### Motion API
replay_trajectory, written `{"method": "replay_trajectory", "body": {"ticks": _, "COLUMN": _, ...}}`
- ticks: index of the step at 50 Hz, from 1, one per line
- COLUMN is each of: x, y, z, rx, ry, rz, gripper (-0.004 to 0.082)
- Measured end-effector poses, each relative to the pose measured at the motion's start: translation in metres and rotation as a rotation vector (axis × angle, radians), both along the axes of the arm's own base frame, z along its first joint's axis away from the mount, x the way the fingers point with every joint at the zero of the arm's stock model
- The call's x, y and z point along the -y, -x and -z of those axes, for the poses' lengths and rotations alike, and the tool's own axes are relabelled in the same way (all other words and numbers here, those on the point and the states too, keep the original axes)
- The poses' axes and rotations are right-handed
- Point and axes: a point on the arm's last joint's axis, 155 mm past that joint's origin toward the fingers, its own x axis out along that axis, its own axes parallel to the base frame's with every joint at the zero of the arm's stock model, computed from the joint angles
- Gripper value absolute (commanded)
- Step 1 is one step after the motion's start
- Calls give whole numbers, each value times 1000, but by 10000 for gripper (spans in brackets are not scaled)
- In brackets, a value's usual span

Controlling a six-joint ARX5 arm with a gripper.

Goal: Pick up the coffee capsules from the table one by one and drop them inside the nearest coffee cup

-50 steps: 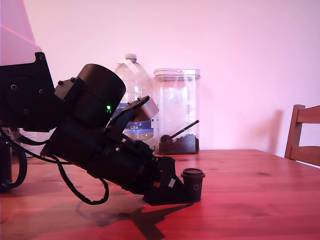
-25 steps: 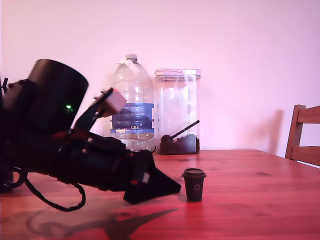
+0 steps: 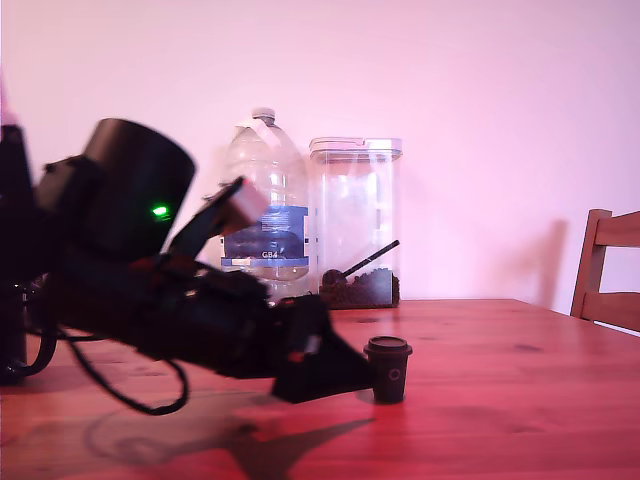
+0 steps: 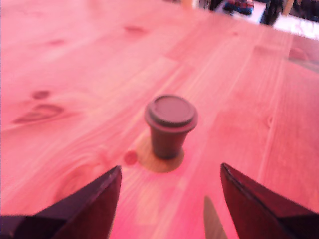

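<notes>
My gripper grabs the small dark coffee cup by its tapered body (image 3: 391,379) next, to drop it inside the large black mug (image 3: 12,340).
One small black coffee cup (image 3: 388,368) stands upright on the reddish-brown wooden table (image 3: 520,400), rim up, with a pale mark on its side. In the wrist view the cup (image 4: 171,124) sits a short way ahead of my gripper (image 4: 170,168), centred between the two dark fingertips (image 4: 107,191), which are spread wide apart. In the exterior view my gripper (image 3: 366,377) lies low over the table with its tip just at the cup's left side; I cannot tell if it touches. The gripper is open and holds nothing. The black coffee cup is in view.
Behind the cup at the wall stand a large water bottle (image 3: 265,215) and a tall clear canister (image 3: 355,215) with dark beans and a black scoop (image 3: 357,285). A wooden chair (image 3: 605,280) is at the exterior view's right edge. Black cables (image 3: 130,400) trail under the arm.
The arm drew back to the exterior view's left away from the cup, then came forward to the right again, its tip now beside the cup. The cup has not moved.
</notes>
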Motion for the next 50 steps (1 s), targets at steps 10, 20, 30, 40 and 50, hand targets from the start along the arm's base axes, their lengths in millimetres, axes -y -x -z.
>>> {"method": "replay_trajectory", "body": {"ticks": 10, "x": 13, "y": -10, "z": -9, "rx": 27, "ry": 11, "rz": -5, "gripper": 573}}
{"method": "replay_trajectory", "body": {"ticks": 20, "x": 27, "y": -19, "z": 0, "rx": 2, "ry": -14, "rz": -2, "gripper": 573}}
{"method": "replay_trajectory", "body": {"ticks": 30, "x": 29, "y": -18, "z": 11, "rx": -45, "ry": -60, "rz": -4, "gripper": 571}}
{"method": "replay_trajectory", "body": {"ticks": 40, "x": 28, "y": -23, "z": 13, "rx": -46, "ry": -76, "rz": -28, "gripper": 563}}
{"method": "replay_trajectory", "body": {"ticks": 50, "x": 26, "y": -24, "z": 15, "rx": -52, "ry": -84, "rz": -39, "gripper": 258}}
